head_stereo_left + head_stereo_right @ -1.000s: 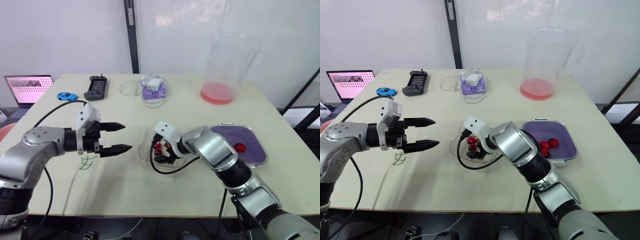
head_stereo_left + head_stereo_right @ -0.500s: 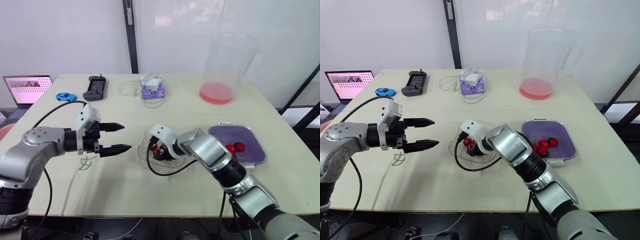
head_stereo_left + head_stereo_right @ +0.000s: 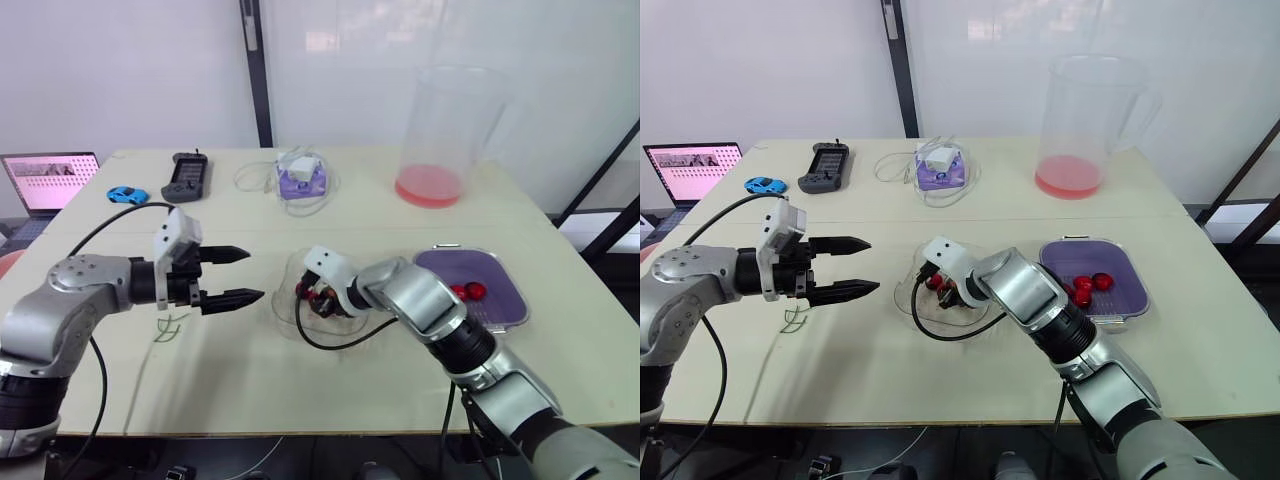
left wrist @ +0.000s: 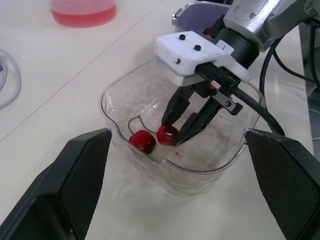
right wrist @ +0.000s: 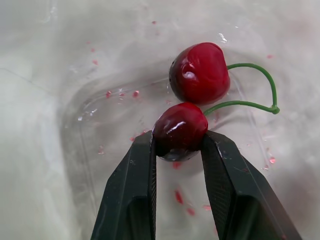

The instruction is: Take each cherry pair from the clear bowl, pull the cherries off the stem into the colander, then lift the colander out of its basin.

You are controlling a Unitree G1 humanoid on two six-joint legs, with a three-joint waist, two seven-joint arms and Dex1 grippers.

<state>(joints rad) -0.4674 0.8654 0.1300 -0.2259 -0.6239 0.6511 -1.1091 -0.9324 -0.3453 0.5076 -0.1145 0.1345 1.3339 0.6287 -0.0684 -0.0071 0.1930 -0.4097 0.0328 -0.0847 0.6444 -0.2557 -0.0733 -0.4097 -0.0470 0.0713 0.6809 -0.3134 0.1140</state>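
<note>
I should next use my left gripper to grab the pair by its green stem (image 4: 136,118), so that I can pull the cherries off into the colander (image 4: 197,20).
The clear bowl (image 3: 287,283) sits mid-table with one cherry pair in it. My right gripper (image 5: 177,142) reaches down into the bowl and is shut on one cherry (image 5: 180,130) of the pair. The other cherry (image 5: 200,72) lies just beyond, joined to it by the green stem (image 5: 250,102). My left gripper (image 3: 252,274) hovers open to the left of the bowl, a short gap from its wall, with nothing between its fingers. The purple colander (image 3: 500,290) in its clear basin stands right of the bowl and holds a few loose cherries (image 3: 470,292).
A tall clear pitcher (image 3: 440,140) with red liquid stands at the back right. A purple box with a white cable (image 3: 297,178), a black remote (image 3: 186,177), a blue toy car (image 3: 125,193) and a laptop (image 3: 48,180) line the back left. Green stems (image 3: 172,325) lie below my left gripper.
My right gripper's fingers have closed from wide apart onto one cherry in the bowl. The left arm has held still.
</note>
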